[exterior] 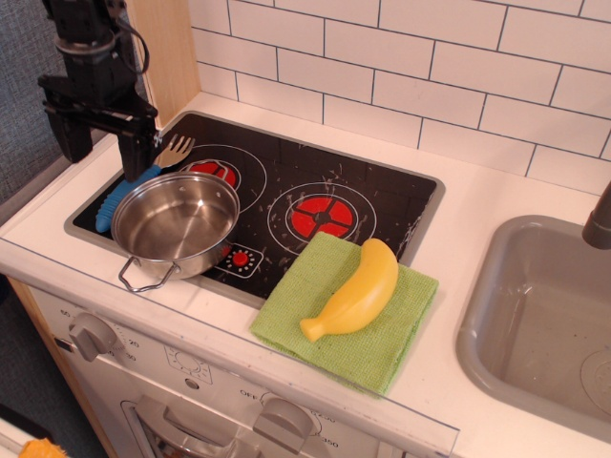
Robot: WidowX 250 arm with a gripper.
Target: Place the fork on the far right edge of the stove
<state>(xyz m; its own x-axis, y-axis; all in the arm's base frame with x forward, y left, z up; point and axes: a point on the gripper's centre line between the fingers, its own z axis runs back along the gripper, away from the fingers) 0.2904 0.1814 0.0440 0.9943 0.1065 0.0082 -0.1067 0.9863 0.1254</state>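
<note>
My gripper is going to grab the neck of the fork (136, 181) next, where the blue handle meets the metal head, to place it on the stove's far right edge (420, 189).
The fork (136, 181) lies on the left part of the stove (353, 186), its blue ribbed handle toward the front left and its pale tined head (175, 150) toward the back, close beside a steel pot. My gripper (97, 145) hangs over the stove's left edge, above the fork's handle. Its two black fingers (131, 153) are spread apart and hold nothing. The stove's right edge (425, 215) is bare black glass next to the grey frame.
A steel pot (175, 221) with a loop handle stands at the stove's front left, in front of the left burner. A yellow banana (358, 289) lies on a green cloth (348, 310) overlapping the stove's front right corner. A grey sink (539, 320) is at the right. A tiled wall runs behind.
</note>
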